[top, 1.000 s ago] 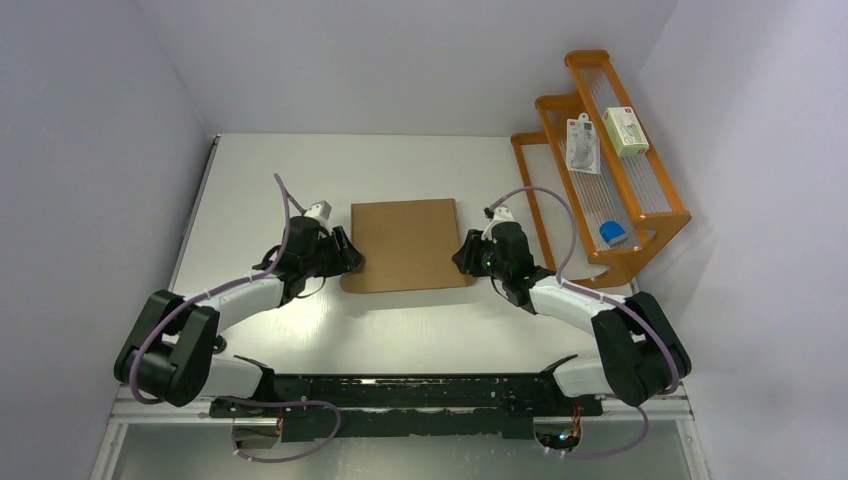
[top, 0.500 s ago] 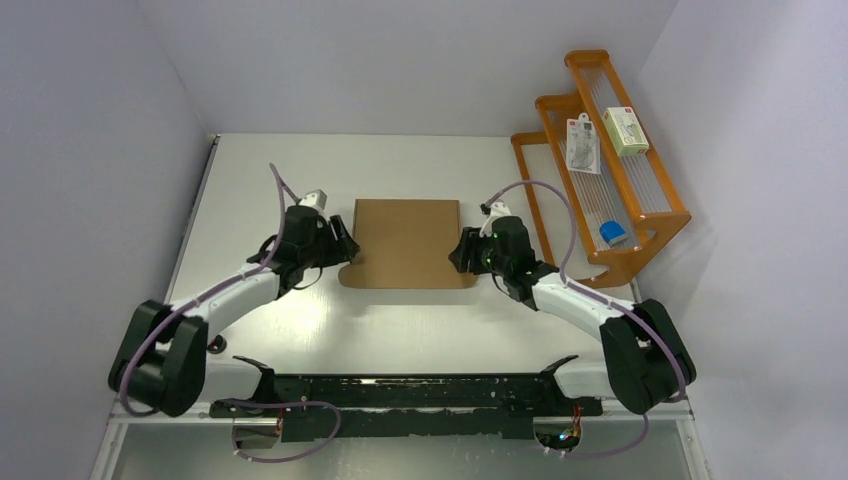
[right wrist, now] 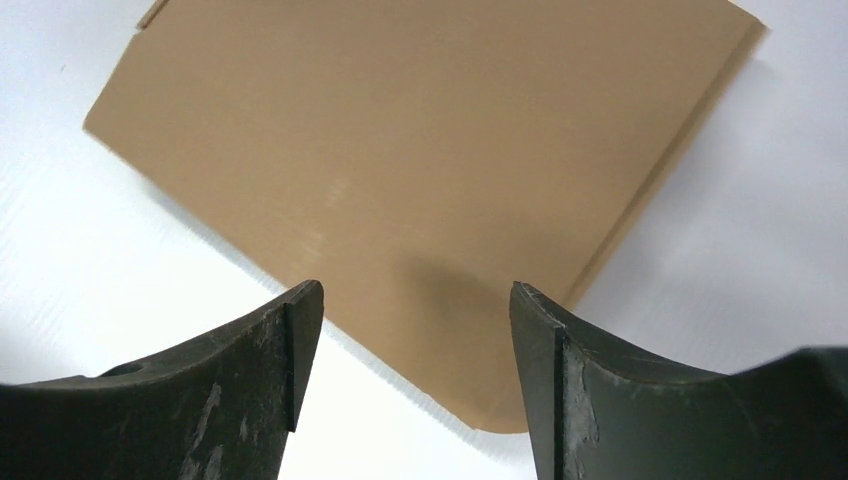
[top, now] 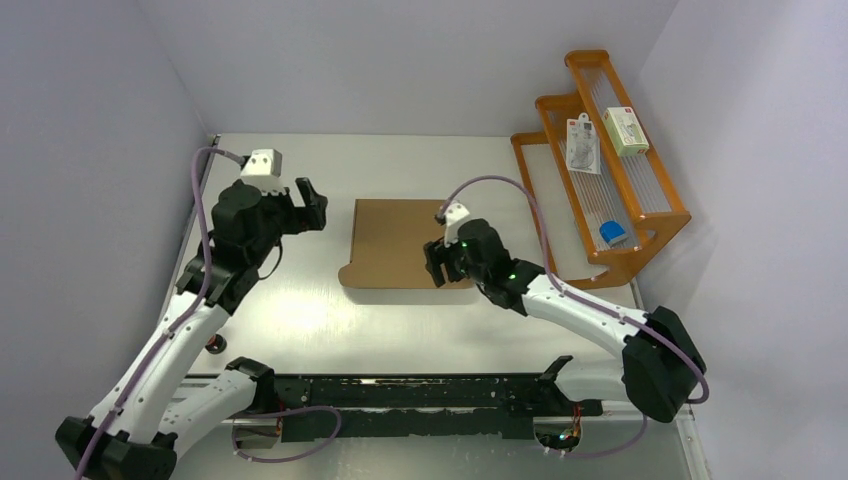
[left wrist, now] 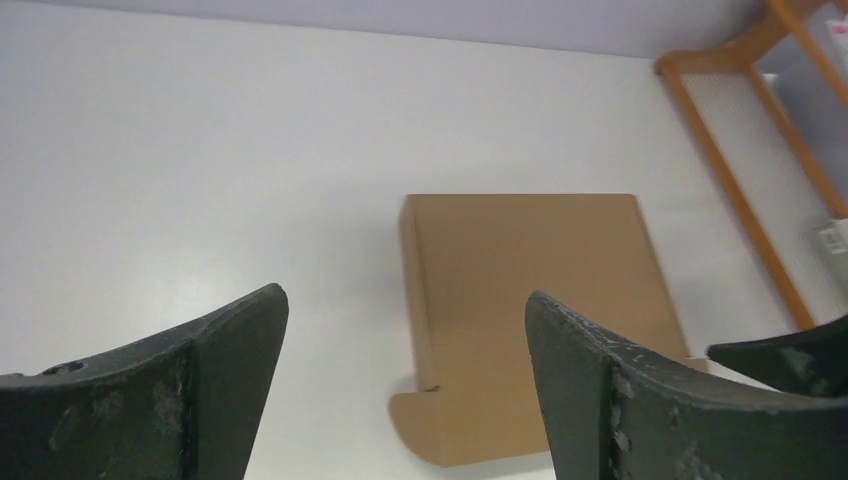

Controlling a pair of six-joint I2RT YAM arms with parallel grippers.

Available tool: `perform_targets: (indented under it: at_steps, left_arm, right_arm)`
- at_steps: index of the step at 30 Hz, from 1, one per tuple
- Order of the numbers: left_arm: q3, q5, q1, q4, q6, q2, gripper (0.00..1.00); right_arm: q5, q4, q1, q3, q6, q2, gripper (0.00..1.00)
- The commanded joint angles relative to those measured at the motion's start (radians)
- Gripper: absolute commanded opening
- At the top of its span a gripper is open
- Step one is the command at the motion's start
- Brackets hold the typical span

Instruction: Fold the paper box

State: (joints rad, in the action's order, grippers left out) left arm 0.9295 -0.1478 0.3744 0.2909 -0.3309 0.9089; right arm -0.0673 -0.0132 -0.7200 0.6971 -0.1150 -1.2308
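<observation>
My right gripper grabs its near edge [top: 371, 287] [right wrist: 150, 178] next, beside the rounded flap, to tip the paper box upright for folding.
The paper box [top: 400, 240] is a closed flat brown cardboard mailer lying on the white table, with a rounded flap sticking out at its near left corner. It also shows in the left wrist view [left wrist: 530, 290] and in the right wrist view [right wrist: 420, 170]. My left gripper [top: 310, 205] is open and empty, raised above the table to the left of the box. My right gripper [top: 440, 262] is open and empty, hovering over the box's near right corner. In the right wrist view its fingertips [right wrist: 300, 320] frame that corner.
An orange wire-fronted rack [top: 600, 190] stands at the right of the table, holding small white packages [top: 625, 130] and a blue item [top: 612, 233]. The rack's edge shows in the left wrist view [left wrist: 740, 180]. Walls close in the left, back and right sides.
My left gripper has lifted away from the box's left edge, up and to the left. My right gripper has moved left from the box's right edge to over its near right corner.
</observation>
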Motion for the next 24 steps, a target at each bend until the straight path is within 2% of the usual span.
perform_targets:
  at_steps: [1,3,8,12,17,24]
  left_arm:
    - [-0.01,-0.118,-0.009,0.073,0.193,-0.048,0.94]
    - [-0.032,-0.156,-0.01,0.066,0.216,-0.086,0.97]
    - [-0.126,-0.196,-0.009,0.026,0.218,-0.206,0.97]
    - [-0.141,-0.281,-0.011,0.051,0.191,-0.249,0.97]
    - [-0.13,-0.312,-0.016,0.071,0.172,-0.261,0.97]
    - [-0.137,-0.314,-0.028,0.073,0.165,-0.286,0.97]
  right_arm:
    - [-0.074,-0.115,-0.112,0.087,0.161,-0.061,0.73]
    - [-0.124,-0.145,-0.182,0.117,0.214,-0.09,0.74]
    - [-0.295,-0.209,-0.35,0.149,0.338,-0.155,0.75]
    - [-0.434,-0.196,-0.474,0.173,0.412,-0.218,0.74]
    - [-0.661,-0.049,-0.592,0.157,0.535,-0.332,0.73]
    - [-0.842,0.197,-0.61,0.12,0.726,-0.497,0.71]
